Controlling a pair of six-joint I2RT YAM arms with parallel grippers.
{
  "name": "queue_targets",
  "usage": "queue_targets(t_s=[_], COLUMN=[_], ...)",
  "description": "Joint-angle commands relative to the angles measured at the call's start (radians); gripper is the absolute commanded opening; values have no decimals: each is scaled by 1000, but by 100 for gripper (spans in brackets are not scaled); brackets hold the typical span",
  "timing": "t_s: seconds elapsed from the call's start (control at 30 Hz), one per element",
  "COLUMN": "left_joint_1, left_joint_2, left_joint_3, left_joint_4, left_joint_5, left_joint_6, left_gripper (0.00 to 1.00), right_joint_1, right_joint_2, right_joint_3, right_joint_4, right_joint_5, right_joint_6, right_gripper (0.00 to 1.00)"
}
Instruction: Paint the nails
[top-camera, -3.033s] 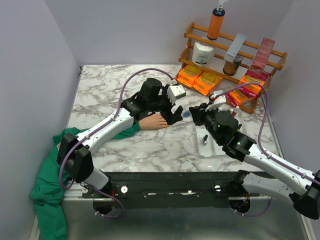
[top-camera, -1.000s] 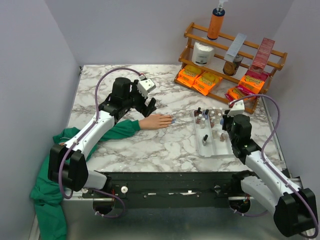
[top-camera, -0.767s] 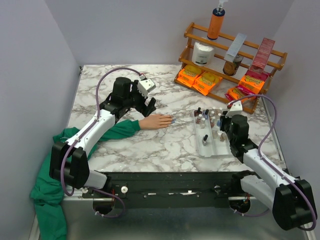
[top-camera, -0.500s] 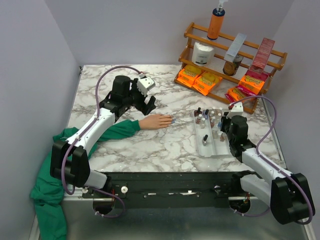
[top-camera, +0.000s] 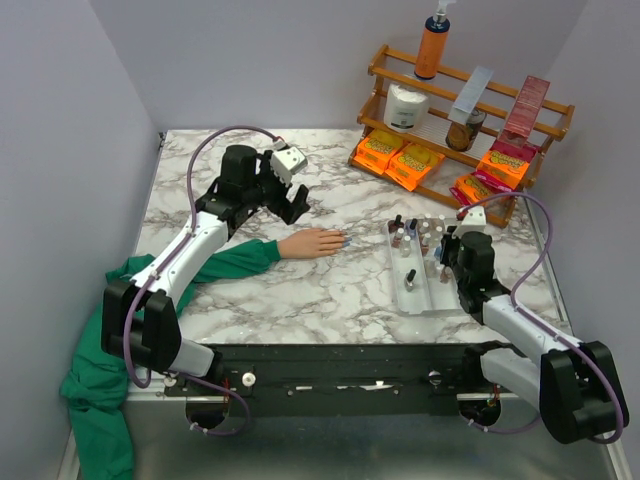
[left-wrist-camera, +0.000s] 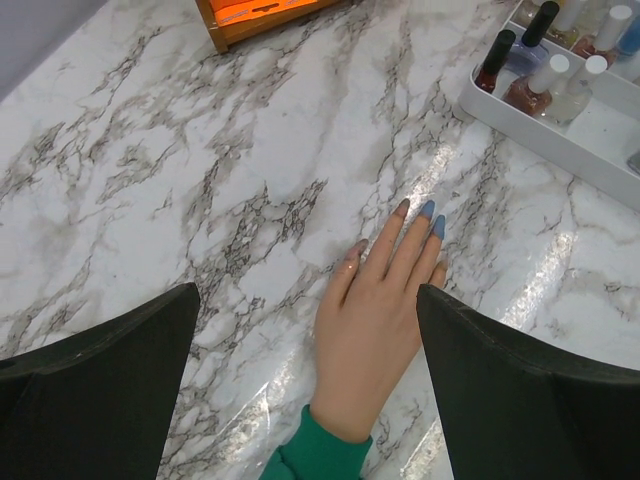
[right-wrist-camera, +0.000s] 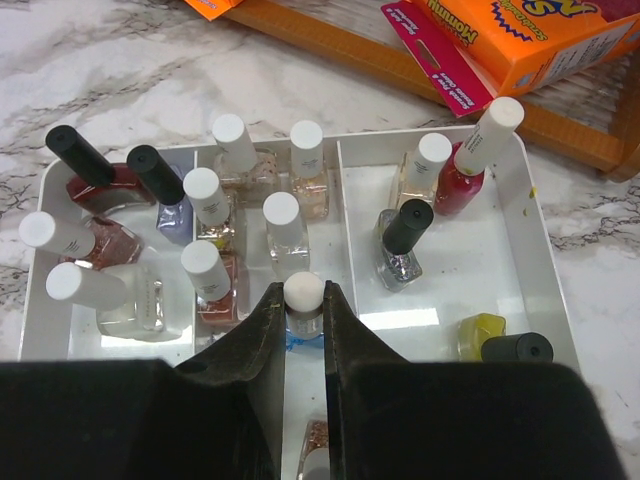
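Note:
The blue nail-polish bottle (right-wrist-camera: 303, 288) stands in the white tray's middle section, its cap between my fingers, and is ready for my right gripper to release now.
The peach fake hand (top-camera: 312, 243) with its green sleeve (top-camera: 235, 258) lies flat on the marble, fingers pointing right. In the left wrist view the hand (left-wrist-camera: 375, 310) shows bluish nails (left-wrist-camera: 428, 209) on two fingertips and darker nails on the others. My left gripper (top-camera: 292, 198) hangs open above and behind the hand, wide apart (left-wrist-camera: 305, 300), holding nothing. My right gripper (top-camera: 446, 250) is over the white tray (top-camera: 428, 301), shut (right-wrist-camera: 304, 302) on the white cap of a blue nail-polish bottle (right-wrist-camera: 303, 288) that stands among the other bottles.
Several polish bottles (right-wrist-camera: 210, 200) fill the tray (right-wrist-camera: 500, 275). A wooden rack (top-camera: 470, 100) with orange boxes (top-camera: 400, 160) and a pump bottle (top-camera: 432, 45) stands at the back right. Green cloth (top-camera: 95, 400) hangs off the table's left front edge.
Both grippers have left the hand's fingertips. The left one has drawn back to the left; the right one carried the blue bottle to the tray and settled there.

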Motion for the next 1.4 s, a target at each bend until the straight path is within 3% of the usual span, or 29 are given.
queue_targets(t_s=[0.0, 0.3, 0.4, 0.43, 0.53, 0.9, 1.0, 1.1, 1.13, 1.37], left_joint_1=[11, 18, 19, 19, 19, 22, 36, 67, 79, 221], left_joint_2=[-4, -7, -4, -4, -1, -6, -30, -72, -99, -249], left_joint_3=[33, 38, 39, 39, 35, -7, -48, -111, -157, -387], left_joint_4=[-1, -3, -3, -3, 2, 5, 25, 80, 104, 342], left_joint_5=[39, 43, 43, 45, 45, -16, -64, -105, -131, -214], left_joint_6=[-1, -5, -3, -3, 2, 3, -9, -50, -69, -133], left_gripper=[99, 99, 99, 99, 99, 99, 99, 99, 99, 99], right_joint_1=[-4, -4, -4, -4, -6, -6, -4, -4, -4, -6], right_joint_2=[10, 50, 21, 12, -25, -125, -195, -256, -266, -329], right_joint_3=[19, 54, 35, 27, 18, 79, 68, 57, 54, 4], right_joint_4=[-7, -55, -44, -33, -27, -82, -58, -24, -10, 65], right_joint_5=[-7, -27, -10, -8, 10, -60, -117, -163, -174, -190], right_joint_6=[-16, -19, 2, 5, 24, -34, -82, -119, -129, -156], right_gripper=[2, 9, 22, 32, 50, 62, 69, 84, 97, 100])
